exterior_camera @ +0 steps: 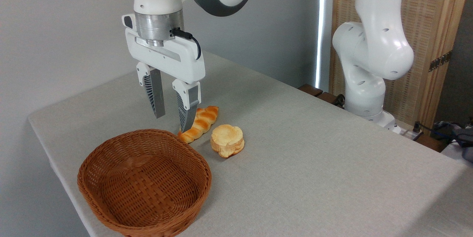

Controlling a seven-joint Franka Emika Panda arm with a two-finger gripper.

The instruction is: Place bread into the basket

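Observation:
I will put the small round bun into the wicker basket, so next I will grab it by its middle [227, 140] with my gripper.
The bread [227, 140], a small round bun with a pale toasted top, lies on the grey table just right of the basket [111, 213]. That basket is an oval of reddish-brown wicker at the front left, with nothing inside it. My gripper [172, 119] hangs above the table behind the basket's far rim and left of the bun. Its two fingers point down, stand apart, and hold nothing. The right finger partly covers a braided loaf behind it.
An orange-brown braided loaf [201, 123] lies right behind the bun, touching the basket's far rim. The arm's white base [366, 78] stands at the table's back right. Cables and a wooden screen are beyond it. The table's front and left edges run close to the basket.

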